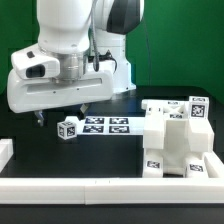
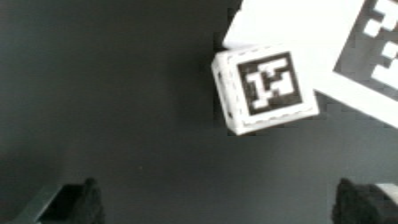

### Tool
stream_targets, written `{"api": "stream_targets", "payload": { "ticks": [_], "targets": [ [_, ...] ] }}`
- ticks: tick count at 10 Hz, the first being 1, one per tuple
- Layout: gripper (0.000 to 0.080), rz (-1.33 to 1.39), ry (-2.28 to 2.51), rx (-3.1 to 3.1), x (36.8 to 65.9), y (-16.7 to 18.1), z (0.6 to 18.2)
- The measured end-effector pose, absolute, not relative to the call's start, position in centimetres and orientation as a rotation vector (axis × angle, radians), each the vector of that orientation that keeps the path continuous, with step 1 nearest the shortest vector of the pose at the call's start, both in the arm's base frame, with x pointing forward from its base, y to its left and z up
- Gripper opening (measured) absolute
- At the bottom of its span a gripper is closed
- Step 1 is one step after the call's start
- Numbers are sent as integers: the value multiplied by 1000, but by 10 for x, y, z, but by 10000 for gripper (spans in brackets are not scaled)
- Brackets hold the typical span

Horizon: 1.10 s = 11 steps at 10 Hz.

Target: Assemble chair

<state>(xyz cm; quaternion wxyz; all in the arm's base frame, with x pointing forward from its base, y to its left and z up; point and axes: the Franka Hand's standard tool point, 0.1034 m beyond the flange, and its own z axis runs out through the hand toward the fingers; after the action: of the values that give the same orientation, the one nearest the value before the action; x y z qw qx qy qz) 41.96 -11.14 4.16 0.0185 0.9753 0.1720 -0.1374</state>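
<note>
My fingers are short of the small tagged block (image 1: 68, 128) and would miss it if they closed now. My gripper should move about 4 cm across toward the block and about 3 cm down first, then close on it.
The chair parts (image 1: 176, 138) stand as a chunky white cluster with square tags at the exterior view's right, against the white border rail. A small white tagged block (image 1: 68, 128) lies alone on the black table, by the end of the marker board (image 1: 108, 125). My gripper (image 1: 62, 114) hangs just above this block, open, with nothing between its fingers. In the wrist view the small block (image 2: 267, 88) lies ahead of the gripper (image 2: 222, 205), its tag face up, touching the corner of the marker board (image 2: 338, 40). Both dark fingertips (image 2: 71, 200) stand far apart over bare table.
A white border rail (image 1: 100, 186) runs along the table's front edge, with a short piece (image 1: 5, 150) at the exterior view's left. The arm's large white body (image 1: 70, 60) fills the upper left of that view. A green wall is behind.
</note>
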Motion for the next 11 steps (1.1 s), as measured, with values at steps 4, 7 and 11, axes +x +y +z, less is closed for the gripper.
{"api": "stream_targets", "payload": {
  "ticks": [4,7,11],
  "targets": [
    [648,-556,-217,3092,421,-117,42],
    [648,-628,-669,3040,421,-123,41],
    [648,-892,-870,3024,405,-120,37]
  ]
}}
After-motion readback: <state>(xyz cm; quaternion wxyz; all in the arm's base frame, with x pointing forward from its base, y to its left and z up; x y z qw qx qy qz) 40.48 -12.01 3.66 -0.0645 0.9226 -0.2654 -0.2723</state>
